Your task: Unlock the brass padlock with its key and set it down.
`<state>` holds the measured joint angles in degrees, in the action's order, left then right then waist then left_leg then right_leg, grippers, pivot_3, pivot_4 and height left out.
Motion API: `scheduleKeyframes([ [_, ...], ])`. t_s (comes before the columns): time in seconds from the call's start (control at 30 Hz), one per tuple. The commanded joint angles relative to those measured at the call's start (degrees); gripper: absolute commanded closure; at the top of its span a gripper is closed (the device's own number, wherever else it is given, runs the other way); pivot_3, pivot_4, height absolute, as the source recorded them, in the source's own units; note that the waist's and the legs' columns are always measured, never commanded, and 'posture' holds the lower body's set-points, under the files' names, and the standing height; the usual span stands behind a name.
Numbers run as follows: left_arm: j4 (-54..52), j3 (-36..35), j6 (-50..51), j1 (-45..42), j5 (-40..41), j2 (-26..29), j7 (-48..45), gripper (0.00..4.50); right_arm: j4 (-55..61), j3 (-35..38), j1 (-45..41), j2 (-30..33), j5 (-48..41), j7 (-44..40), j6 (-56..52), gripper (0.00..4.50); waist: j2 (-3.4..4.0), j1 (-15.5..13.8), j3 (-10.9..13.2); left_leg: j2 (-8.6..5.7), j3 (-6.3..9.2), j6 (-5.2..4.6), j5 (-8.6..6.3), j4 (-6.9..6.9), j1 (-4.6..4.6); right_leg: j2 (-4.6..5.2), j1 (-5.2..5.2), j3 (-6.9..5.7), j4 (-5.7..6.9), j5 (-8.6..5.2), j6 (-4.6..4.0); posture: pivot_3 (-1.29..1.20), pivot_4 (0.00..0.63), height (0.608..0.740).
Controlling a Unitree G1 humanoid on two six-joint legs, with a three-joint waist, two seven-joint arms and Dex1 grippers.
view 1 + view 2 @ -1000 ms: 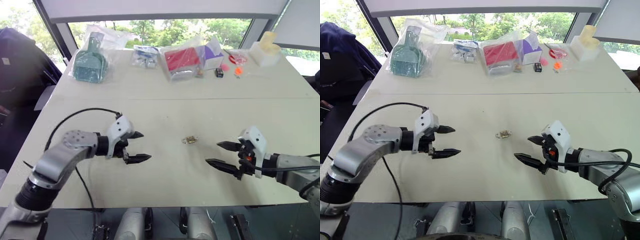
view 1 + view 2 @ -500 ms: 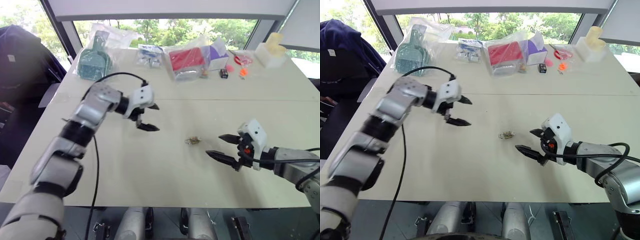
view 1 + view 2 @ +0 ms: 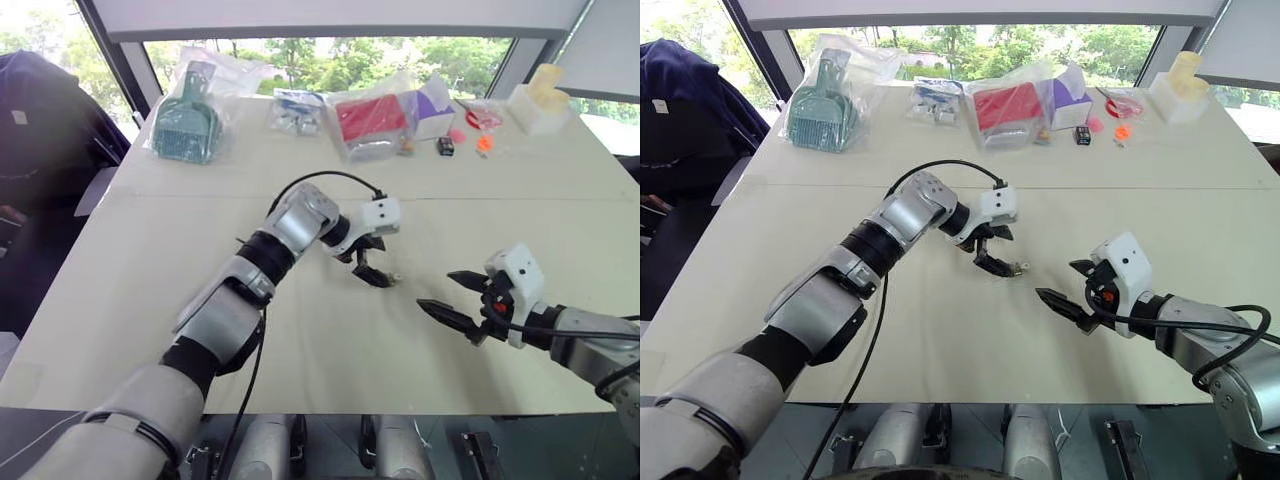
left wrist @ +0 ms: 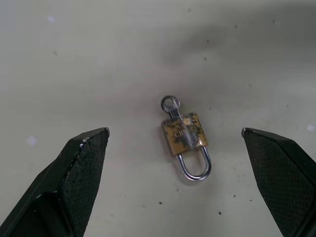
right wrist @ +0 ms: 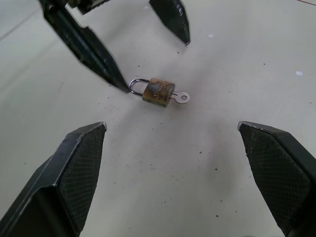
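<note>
I should next pick up the brass padlock by its body (image 4: 185, 133) with my left gripper, which has flat facing sides between the round key ring and curved loop (image 4: 196, 165).
The brass padlock (image 4: 185, 138) lies flat on the cream table (image 3: 300, 350), its thin silvery loop closed and its key (image 4: 170, 104) stuck in the bottom end. My left gripper (image 3: 375, 262) hovers open right over it, one finger on each side in the left wrist view. One black fingertip (image 5: 118, 81) sits next to the loop. My right gripper (image 3: 437, 290) stands open a short way to the right, pointing at the padlock (image 5: 158, 91), with nothing between its fingers.
Along the far edge lie a teal item in a clear bag (image 3: 185, 125), a red box in a bag (image 3: 370, 120), a purple box (image 3: 432, 100), a small black block (image 3: 445, 147) and a white container (image 3: 540, 95). A dark jacket (image 3: 30, 120) hangs at the left.
My left arm has swung from the left side of the table rightward to the padlock, fingers staying open. The right gripper has kept its place.
</note>
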<state>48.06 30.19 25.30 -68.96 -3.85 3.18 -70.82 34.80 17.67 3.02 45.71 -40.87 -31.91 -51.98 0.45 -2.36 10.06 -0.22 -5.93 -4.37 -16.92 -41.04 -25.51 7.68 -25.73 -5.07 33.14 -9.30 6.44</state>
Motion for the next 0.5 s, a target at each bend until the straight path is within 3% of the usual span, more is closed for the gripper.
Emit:
scheduleKeyframes([
  [0.03,-1.4,0.5,3.6,-0.2,-1.6,-1.6,0.5,0.00,2.4,1.4,-0.2,-1.1,-0.3,1.2,0.9,0.07,0.00,0.0,0.0,-0.01,0.00,0.00,0.00,0.00,-0.01,0.01,0.00,0.00,-0.01,0.00,0.00,0.00,0.150,0.735],
  [0.3,-5.8,4.2,6.2,4.8,-6.0,-3.0,3.2,0.00,2.2,0.5,-0.7,-2.4,0.3,2.3,1.4,0.07,0.02,0.0,0.0,-0.01,0.04,-0.01,0.00,-0.02,0.09,0.01,0.11,0.00,-0.02,0.00,0.00,0.00,0.150,0.735],
  [0.4,-8.1,5.2,7.5,7.0,-7.4,-2.9,4.7,0.89,2.1,0.5,-0.6,-2.5,0.4,2.6,1.7,0.00,0.03,0.0,-0.1,-0.01,0.07,0.00,-0.01,-0.03,0.16,0.02,0.22,-0.01,-0.05,0.00,-0.01,0.00,0.150,0.735],
  [0.5,-10.5,5.3,9.4,9.5,-7.9,-3.6,6.3,2.19,2.1,0.2,-0.8,-2.8,0.4,3.0,1.8,0.00,0.04,0.0,-0.1,-0.01,0.09,0.00,-0.01,-0.02,0.17,0.02,0.22,-0.01,-0.04,-0.01,-0.01,0.00,0.150,0.735],
])
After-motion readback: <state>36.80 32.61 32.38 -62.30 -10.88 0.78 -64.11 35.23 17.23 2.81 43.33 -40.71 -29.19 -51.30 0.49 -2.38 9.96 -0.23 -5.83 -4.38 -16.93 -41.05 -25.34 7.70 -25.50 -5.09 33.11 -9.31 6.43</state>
